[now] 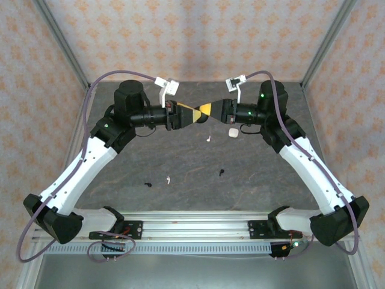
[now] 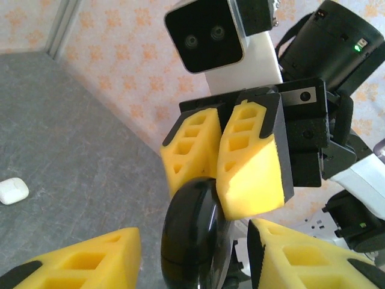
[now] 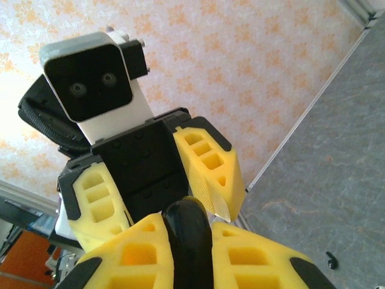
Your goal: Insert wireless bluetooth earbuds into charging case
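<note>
The left gripper grabs the black charging case across its sides at the case's loose end (image 1: 201,118) (image 2: 191,255) next. That leaves the case's lid free for inserting earbuds.
A glossy black charging case (image 1: 198,116) hangs in the air above the back of the table, closed as far as I can tell. My right gripper (image 1: 206,112) is shut on it; the right wrist view shows its yellow pads (image 3: 144,253) pressed against both sides of the case (image 3: 191,235). My left gripper (image 1: 191,114) faces it head-on and stands open, its fingers (image 2: 84,259) spread wide on either side of the case (image 2: 189,235) without touching. On the table lie two white earbuds (image 1: 209,138) (image 1: 168,179) and two black earbuds (image 1: 148,183) (image 1: 222,173).
A small white charging case (image 1: 233,132) lies closed on the grey table (image 1: 277,180) below the right gripper, and appears at the left of the left wrist view (image 2: 12,191). A black earbud (image 3: 329,260) lies on the table in the right wrist view. Patterned walls enclose the table.
</note>
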`<state>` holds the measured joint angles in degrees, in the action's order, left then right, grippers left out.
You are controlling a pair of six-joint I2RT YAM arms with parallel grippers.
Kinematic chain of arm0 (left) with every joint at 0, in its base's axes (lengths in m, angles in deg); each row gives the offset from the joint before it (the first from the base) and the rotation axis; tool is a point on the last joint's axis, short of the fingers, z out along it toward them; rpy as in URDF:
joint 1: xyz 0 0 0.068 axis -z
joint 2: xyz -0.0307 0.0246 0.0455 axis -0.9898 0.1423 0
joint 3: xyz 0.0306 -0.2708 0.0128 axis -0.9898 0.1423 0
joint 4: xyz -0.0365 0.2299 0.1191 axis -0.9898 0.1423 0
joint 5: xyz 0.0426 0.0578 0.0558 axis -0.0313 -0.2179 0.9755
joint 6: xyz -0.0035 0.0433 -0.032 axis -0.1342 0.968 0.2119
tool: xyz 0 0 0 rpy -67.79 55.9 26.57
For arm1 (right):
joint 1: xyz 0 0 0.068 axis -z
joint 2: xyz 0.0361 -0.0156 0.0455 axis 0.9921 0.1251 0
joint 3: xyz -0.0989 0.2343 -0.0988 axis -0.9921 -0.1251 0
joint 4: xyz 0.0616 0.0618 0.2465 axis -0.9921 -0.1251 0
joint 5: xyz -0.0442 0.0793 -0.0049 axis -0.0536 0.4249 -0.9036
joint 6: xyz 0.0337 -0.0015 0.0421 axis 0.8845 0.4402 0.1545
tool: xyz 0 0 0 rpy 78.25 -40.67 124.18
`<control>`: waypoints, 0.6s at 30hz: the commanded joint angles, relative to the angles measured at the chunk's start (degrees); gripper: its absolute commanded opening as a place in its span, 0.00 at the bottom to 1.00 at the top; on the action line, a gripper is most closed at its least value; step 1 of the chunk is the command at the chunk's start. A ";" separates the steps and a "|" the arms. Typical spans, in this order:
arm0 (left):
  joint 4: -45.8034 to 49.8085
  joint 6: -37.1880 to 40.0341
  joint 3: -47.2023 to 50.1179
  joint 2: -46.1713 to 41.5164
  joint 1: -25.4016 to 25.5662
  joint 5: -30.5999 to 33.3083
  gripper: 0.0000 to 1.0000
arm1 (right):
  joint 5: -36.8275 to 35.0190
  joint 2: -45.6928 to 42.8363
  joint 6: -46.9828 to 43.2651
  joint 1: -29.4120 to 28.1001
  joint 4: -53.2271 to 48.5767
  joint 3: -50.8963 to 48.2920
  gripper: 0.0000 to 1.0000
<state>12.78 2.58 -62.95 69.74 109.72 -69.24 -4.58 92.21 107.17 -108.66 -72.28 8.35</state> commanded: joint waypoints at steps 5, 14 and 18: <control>-4.83 -1.67 1.47 -1.41 -0.30 -1.25 0.46 | -1.97 -1.42 -2.16 -0.44 1.75 0.15 0.03; -5.60 -2.65 1.54 -0.35 -0.18 -3.24 0.43 | -2.38 -1.60 -1.28 -0.44 2.51 -0.24 0.03; -5.20 -2.57 2.16 -0.42 0.20 -3.33 0.43 | -2.52 -1.60 -0.76 -0.44 3.20 -0.15 0.03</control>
<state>9.48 0.29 -61.64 69.28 109.56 -70.81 -6.18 91.94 106.38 -108.66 -72.28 8.33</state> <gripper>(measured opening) 0.431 0.150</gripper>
